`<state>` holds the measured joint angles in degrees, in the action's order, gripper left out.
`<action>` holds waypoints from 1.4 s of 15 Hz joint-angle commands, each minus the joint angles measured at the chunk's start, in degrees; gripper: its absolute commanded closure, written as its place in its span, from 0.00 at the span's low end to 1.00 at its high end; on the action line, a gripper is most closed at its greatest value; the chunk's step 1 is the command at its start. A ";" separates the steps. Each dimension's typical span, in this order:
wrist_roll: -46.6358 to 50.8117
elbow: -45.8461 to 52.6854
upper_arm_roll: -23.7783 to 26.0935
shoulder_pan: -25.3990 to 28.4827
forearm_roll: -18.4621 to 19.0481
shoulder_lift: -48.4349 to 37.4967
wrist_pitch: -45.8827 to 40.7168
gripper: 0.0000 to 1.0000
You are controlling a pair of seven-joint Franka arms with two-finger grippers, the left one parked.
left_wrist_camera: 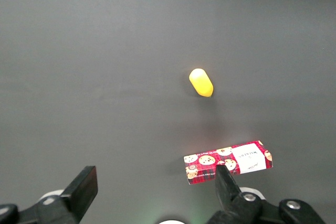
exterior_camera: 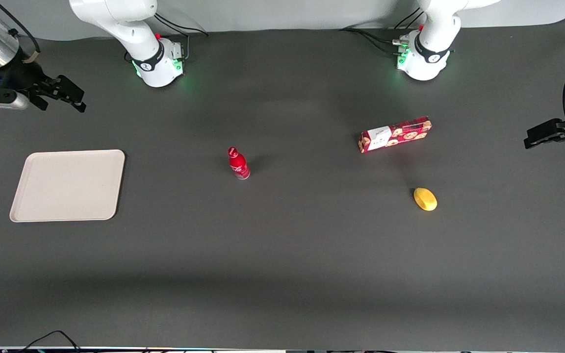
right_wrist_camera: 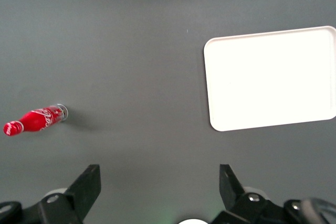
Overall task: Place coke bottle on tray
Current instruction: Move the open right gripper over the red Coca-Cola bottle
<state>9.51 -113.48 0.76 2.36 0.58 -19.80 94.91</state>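
Observation:
The coke bottle needs to go on the tray (exterior_camera: 68, 185), so my right gripper needs to pick it up by its red cap (exterior_camera: 233, 152) next.
The coke bottle (exterior_camera: 238, 163) is a small slim red bottle with a red cap and white script. It stands upright on the dark table near its middle, and also shows in the right wrist view (right_wrist_camera: 35, 120). The beige tray (exterior_camera: 68, 185) lies flat toward the working arm's end of the table, with nothing on it; it also shows in the right wrist view (right_wrist_camera: 271, 78). My right gripper (exterior_camera: 69, 97) hangs high above the table, farther from the front camera than the tray and well apart from the bottle. Its fingers (right_wrist_camera: 89, 182) stand wide open with nothing between them.
A long red cookie box (exterior_camera: 395, 134) lies toward the parked arm's end of the table. A yellow lemon-like object (exterior_camera: 425, 199) lies nearer the front camera than the box. Both arm bases (exterior_camera: 157, 63) stand along the table's back edge.

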 commanded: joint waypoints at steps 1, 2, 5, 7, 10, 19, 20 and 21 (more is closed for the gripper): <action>0.07 4.49 -0.41 0.63 -1.20 3.28 -3.67 0.00; -0.02 4.67 -0.41 0.63 -1.11 3.54 -3.68 0.00; -0.99 5.02 -0.49 0.54 -1.02 3.63 -3.86 0.00; -1.25 5.11 0.29 0.72 -0.93 3.46 -4.47 0.00; -0.20 7.38 2.04 1.95 -1.28 3.72 -6.58 0.00; 27.20 21.02 23.57 1.95 -6.65 22.94 -6.96 0.00; 28.36 19.62 24.98 1.95 -6.65 24.79 -3.98 0.00; 29.50 17.35 26.30 1.95 -6.56 25.86 -0.20 0.00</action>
<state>33.98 -95.33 23.83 4.28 -5.36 -0.36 88.71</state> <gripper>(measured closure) 0.000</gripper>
